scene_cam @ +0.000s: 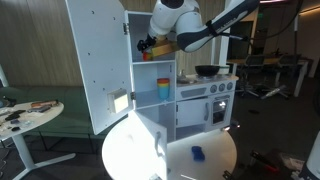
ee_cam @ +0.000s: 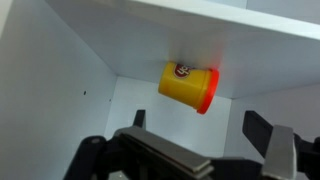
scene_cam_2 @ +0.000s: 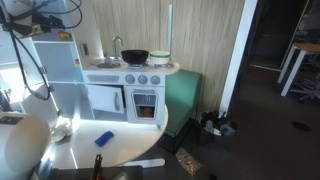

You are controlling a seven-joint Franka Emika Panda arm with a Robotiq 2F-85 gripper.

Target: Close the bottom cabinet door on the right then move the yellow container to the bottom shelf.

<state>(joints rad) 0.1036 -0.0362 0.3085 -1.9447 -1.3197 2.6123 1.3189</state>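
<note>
My open fingers stop short of the yellow container (ee_cam: 188,85), with a wide gap in between. It isn't time to close yet: my gripper needs to first move about 4 cm outward and about 2 cm down, toward the container.
The yellow container (ee_cam: 188,85), orange-yellow with a red lid, lies on its side in the wrist view. It touches a white board and the back wall inside the toy cupboard. My gripper (ee_cam: 200,130) is open, its two dark fingers apart on either side, short of the container and not touching it. In an exterior view my gripper (scene_cam: 150,45) reaches into the cupboard's upper compartment. The middle shelf (scene_cam: 148,103) lies lower and carries a yellow-over-blue stack (scene_cam: 165,88). A lower cabinet door (scene_cam: 148,142) seems to stand open.
The cupboard's tall white door (scene_cam: 100,65) is swung open. A toy kitchen (scene_cam_2: 135,85) with a black pot (scene_cam_2: 135,57) stands beside the cupboard. A round white table (scene_cam_2: 110,150) in front holds a blue object (scene_cam_2: 104,138). A second table (scene_cam: 25,118) holds clutter.
</note>
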